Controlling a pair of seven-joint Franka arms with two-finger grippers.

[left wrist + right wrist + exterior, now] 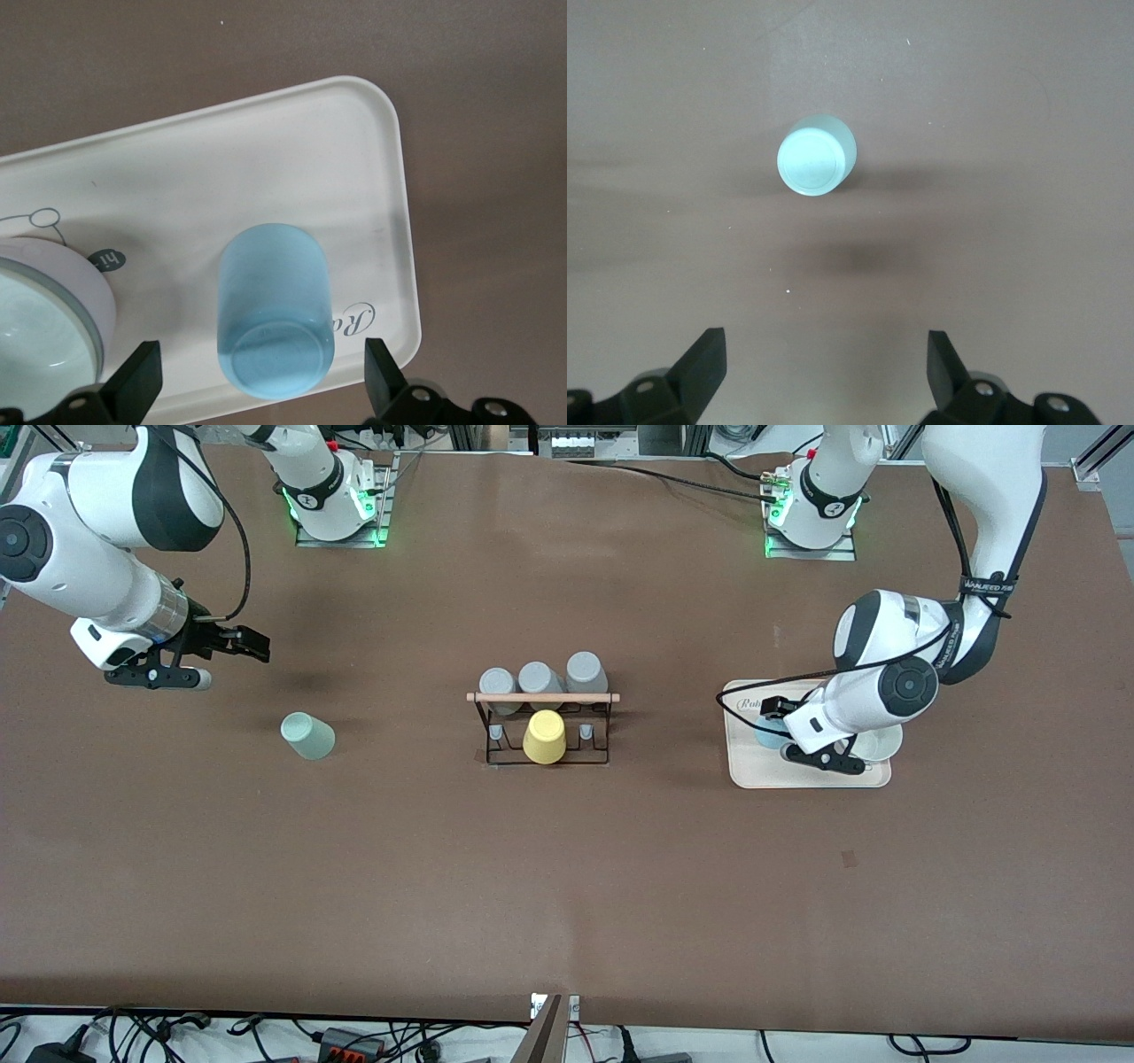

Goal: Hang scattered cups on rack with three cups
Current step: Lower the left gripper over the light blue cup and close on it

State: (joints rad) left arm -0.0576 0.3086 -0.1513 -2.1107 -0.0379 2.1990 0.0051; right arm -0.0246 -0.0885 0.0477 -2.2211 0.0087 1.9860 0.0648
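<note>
My left gripper should lower about 3 cm toward the light blue cup first, before closing on it. In the left wrist view the fingers stop short of the cup's sides and would miss.
A pale sage green cup (308, 736) (816, 158) stands upside down on the table toward the right arm's end. My right gripper (252, 644) (826, 350) hangs open over bare table, apart from that cup. A light blue cup (769, 735) (273, 305) stands upside down on the beige tray (762, 766) (266, 150). My left gripper (772, 710) (263, 376) hovers open over it, one finger on each side, not touching. The black wire rack (545, 760) with a wooden rod (542, 697) stands mid-table.
On the rack sit a yellow cup (544, 737) and three grey cups (539, 682). A white bowl (877, 742) (44, 310) rests on the tray beside the blue cup. Cables run along the table's edge nearest the front camera.
</note>
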